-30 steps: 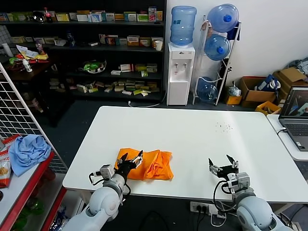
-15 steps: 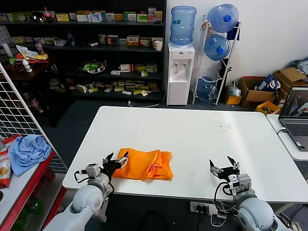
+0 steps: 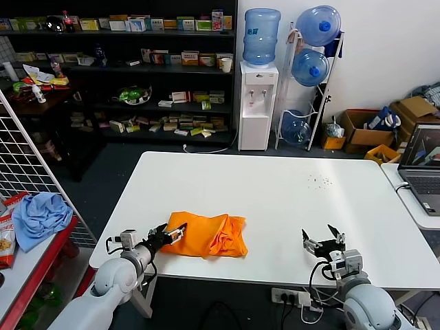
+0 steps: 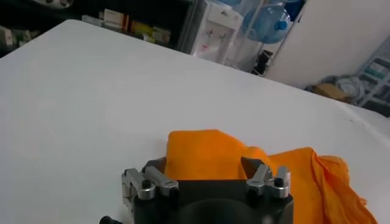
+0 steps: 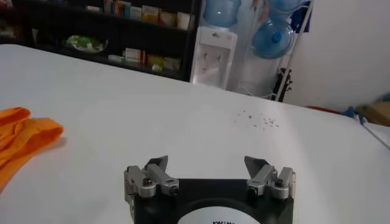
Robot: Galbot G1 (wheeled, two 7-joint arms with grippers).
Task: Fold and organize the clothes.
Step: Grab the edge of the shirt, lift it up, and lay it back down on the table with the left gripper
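Observation:
The left gripper grabs the orange T-shirt by its corner next, to fold the bunched shirt up neatly.
The orange T-shirt lies bunched and partly folded on the white table, near its front edge, left of centre. No lettering shows. My left gripper is low at the shirt's left edge. In the left wrist view the left gripper is open, with the near corner of the shirt between the spread fingers. My right gripper is open and empty over the front right of the table, well clear of the shirt. The right wrist view shows the right gripper over bare table, with the shirt far off.
A light blue cloth lies on a red shelf beyond the table's left end, by a wire grid. A laptop sits on a side table at the right. A water dispenser and shelves stand behind.
My left arm has drawn back to the left and dropped from over the shirt to its left edge. The shirt lies as it did before. The right gripper has drifted slightly at the same height.

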